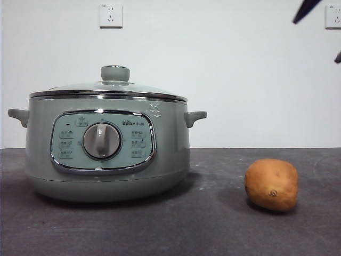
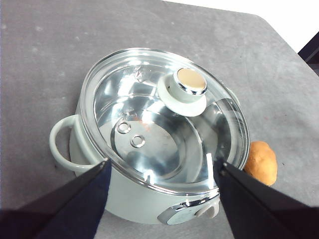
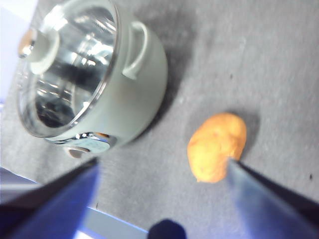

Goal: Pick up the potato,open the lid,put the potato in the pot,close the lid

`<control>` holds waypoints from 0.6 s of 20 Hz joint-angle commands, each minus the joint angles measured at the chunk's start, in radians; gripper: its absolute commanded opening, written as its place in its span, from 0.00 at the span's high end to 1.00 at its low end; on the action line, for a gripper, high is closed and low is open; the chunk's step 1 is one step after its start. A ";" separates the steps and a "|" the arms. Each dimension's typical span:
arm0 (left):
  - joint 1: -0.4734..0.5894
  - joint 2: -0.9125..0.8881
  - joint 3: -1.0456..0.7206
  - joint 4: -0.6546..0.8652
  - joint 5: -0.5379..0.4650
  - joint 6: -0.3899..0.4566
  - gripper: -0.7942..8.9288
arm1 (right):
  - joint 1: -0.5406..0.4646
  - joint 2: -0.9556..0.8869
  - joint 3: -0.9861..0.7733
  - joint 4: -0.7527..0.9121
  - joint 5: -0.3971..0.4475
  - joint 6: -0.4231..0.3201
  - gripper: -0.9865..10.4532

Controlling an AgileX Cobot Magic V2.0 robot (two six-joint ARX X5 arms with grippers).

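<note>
The lid's wide glass reaches past the left gripper's open fingers, so the left gripper will next grab the lid's narrow round knob to open it.
The sage-green pot [image 1: 170,154] stands at the left of the dark table with the glass lid [image 1: 106,88] closed on it, green knob [image 1: 115,73] on top. The orange-brown potato [image 1: 271,184] lies on the table to the pot's right, apart from it. My left gripper [image 2: 162,163] is open and empty, high above the lid [image 2: 149,134] and pot [image 2: 129,204]; the potato [image 2: 261,162] shows beside the pot. My right gripper [image 3: 162,162] is open and empty, high above the table to the right of the potato [image 3: 217,147]. The pot looks empty through the glass.
A black arm tip [image 1: 306,10] shows at the top right corner of the front view, with a smaller one [image 1: 338,57] at the right edge. Two wall sockets [image 1: 111,15] sit on the white wall behind. The table's edge [image 3: 109,221] runs near the pot's panel side.
</note>
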 commanded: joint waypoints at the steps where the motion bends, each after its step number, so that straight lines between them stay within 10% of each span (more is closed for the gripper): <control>1: 0.002 -0.002 0.006 0.012 0.002 0.011 0.56 | 0.085 0.054 0.017 -0.011 0.092 0.093 0.42; 12: 0.001 -0.002 0.008 0.011 0.002 0.011 0.56 | 0.327 0.546 0.158 -0.037 0.441 0.261 0.42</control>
